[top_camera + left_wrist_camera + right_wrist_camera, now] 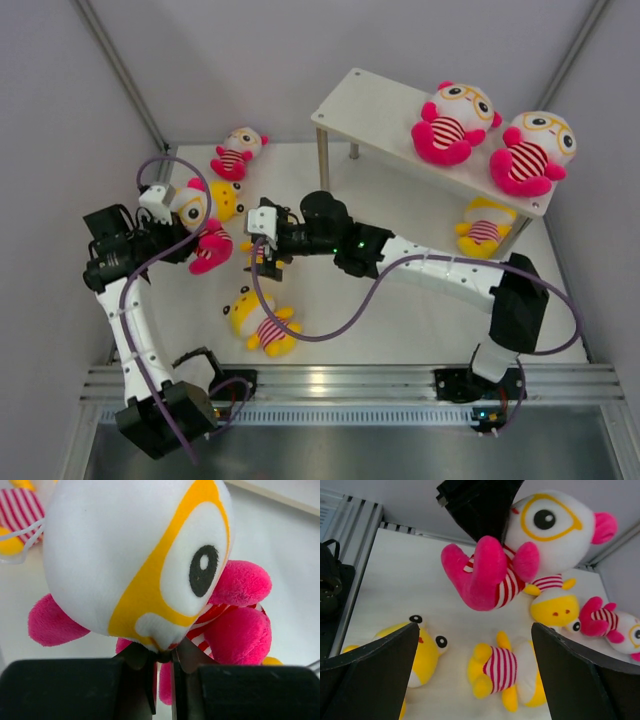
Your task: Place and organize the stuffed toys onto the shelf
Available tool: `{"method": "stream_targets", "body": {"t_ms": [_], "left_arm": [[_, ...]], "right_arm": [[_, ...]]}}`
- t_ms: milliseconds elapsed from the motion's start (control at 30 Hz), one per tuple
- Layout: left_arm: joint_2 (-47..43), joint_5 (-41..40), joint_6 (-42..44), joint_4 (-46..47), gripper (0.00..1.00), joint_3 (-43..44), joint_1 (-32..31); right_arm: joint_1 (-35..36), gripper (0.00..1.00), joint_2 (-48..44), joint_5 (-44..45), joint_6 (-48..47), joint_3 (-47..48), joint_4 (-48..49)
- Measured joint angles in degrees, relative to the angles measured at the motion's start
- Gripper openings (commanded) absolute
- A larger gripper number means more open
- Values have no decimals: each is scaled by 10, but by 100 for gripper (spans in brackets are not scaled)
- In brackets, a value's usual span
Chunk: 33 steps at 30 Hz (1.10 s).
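The pink doll's striped belly (212,228) (510,584) is beyond my right gripper's fingers. My right gripper needs to move about 4 cm to the left and about 3 cm outward first and then close on that doll.
My left gripper (178,232) (162,655) is shut on the head of a pink-limbed doll (205,235) (150,555) and holds it above the table; that doll also shows in the right wrist view (520,555). My right gripper (267,262) (480,667) is open, hovering over a yellow doll (507,672) lying belly-up between its jaws, apart from it. The white shelf (375,110) stands at the back right. Two pink dolls (455,122) (533,150) sit on its top board and a yellow doll (485,228) on its lower board.
Loose on the table are a yellow doll (260,318) (420,655) at the front, a yellow doll (227,198) (555,607) behind the held one, and a pink doll (237,152) (615,627) at the back left. Grey walls close in on both sides.
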Motion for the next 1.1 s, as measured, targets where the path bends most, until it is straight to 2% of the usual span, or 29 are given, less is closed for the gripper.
{"method": "stream_targets", "body": {"t_ms": [233, 300, 400, 433, 500, 533, 600, 633, 667, 733, 800, 933, 1100], "left_arm": [[-23, 78, -19, -10, 5, 6, -32], [-25, 83, -21, -11, 5, 6, -32], [-26, 84, -26, -11, 5, 6, -32], [-26, 84, -27, -11, 5, 6, -32], [-26, 83, -29, -11, 5, 7, -31], [-27, 79, -30, -11, 5, 9, -30], [-29, 74, -30, -12, 5, 14, -29], [-31, 71, -31, -11, 6, 18, -29], [-32, 68, -33, -12, 15, 22, -28], [-35, 60, -42, -13, 52, 31, -28], [-35, 41, -56, -14, 80, 46, -28], [-43, -21, -76, -20, 97, 89, -31], [-47, -120, -78, -23, 99, 141, -33]], "right_arm": [[-3, 88, 61, -33, 38, 23, 5], [-3, 84, 71, -41, 51, 33, 13], [-3, 74, 85, -44, 72, 52, 21], [-4, 64, 92, -42, 77, 61, 20], [-6, 50, 110, -34, 84, 83, 20], [-7, 30, 119, -27, 86, 95, 19], [-9, 6, 130, -18, 85, 109, 14], [-10, 0, 132, -12, 87, 113, 11], [-10, 0, 133, -6, 87, 115, 8], [-9, 0, 133, 5, 87, 121, 7], [-10, 0, 133, 21, 86, 131, -2], [-19, 0, 133, 60, 92, 172, -23], [-64, 0, 129, 95, 103, 264, -35]]}}
